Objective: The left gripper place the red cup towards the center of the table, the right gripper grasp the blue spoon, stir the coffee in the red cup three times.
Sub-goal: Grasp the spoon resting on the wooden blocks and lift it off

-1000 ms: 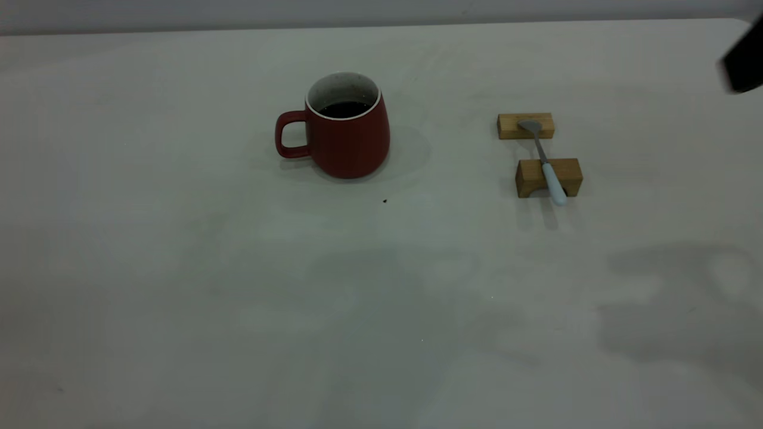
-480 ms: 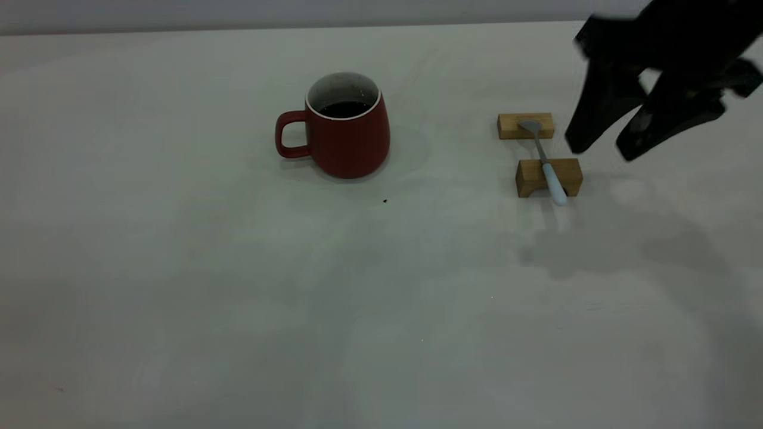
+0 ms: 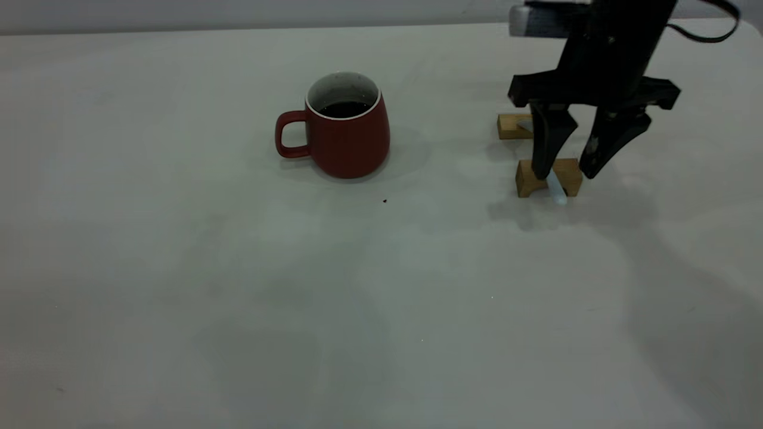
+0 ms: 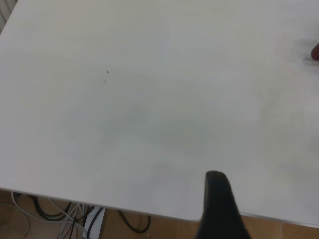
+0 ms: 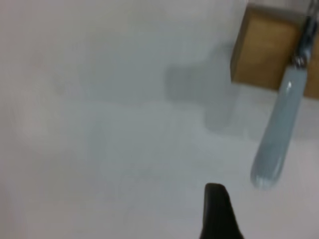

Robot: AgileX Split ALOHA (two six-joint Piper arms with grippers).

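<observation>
The robot's right gripper isn't ready to close, as its finger stops short of the pale spoon handle (image 3: pixel 557 190) (image 5: pixel 280 127) and would miss now; it needs to move down about 5 cm first, then close on the handle.
The red cup (image 3: pixel 351 143) stands upright left of the table's (image 3: pixel 179 268) middle, handle to the left, with dark coffee (image 3: pixel 344 109) inside. The blue spoon (image 3: pixel 557 189) lies across two wooden blocks, its pale handle end sticking out toward the front. My right gripper (image 3: pixel 566 174) hangs open and points down over the nearer block, one finger on each side of the spoon's handle. The right wrist view shows the handle (image 5: pixel 276 134) beside one dark finger (image 5: pixel 219 214). My left gripper (image 4: pixel 266 199) is off the exterior view, open over the table's edge, with one finger (image 4: pixel 219 209) showing.
The two tan wooden blocks (image 3: pixel 512 126) (image 3: pixel 527 179) hold the spoon off the surface. A tiny dark speck (image 3: pixel 384 201) lies in front of the cup. Below the table's edge, cables (image 4: pixel 60 214) lie on a wooden floor. A red sliver (image 4: pixel 315 51) shows at the left wrist view's border.
My right arm has swung in from the right edge and come down over the spoon, fingers open. The cup and the spoon have not moved.
</observation>
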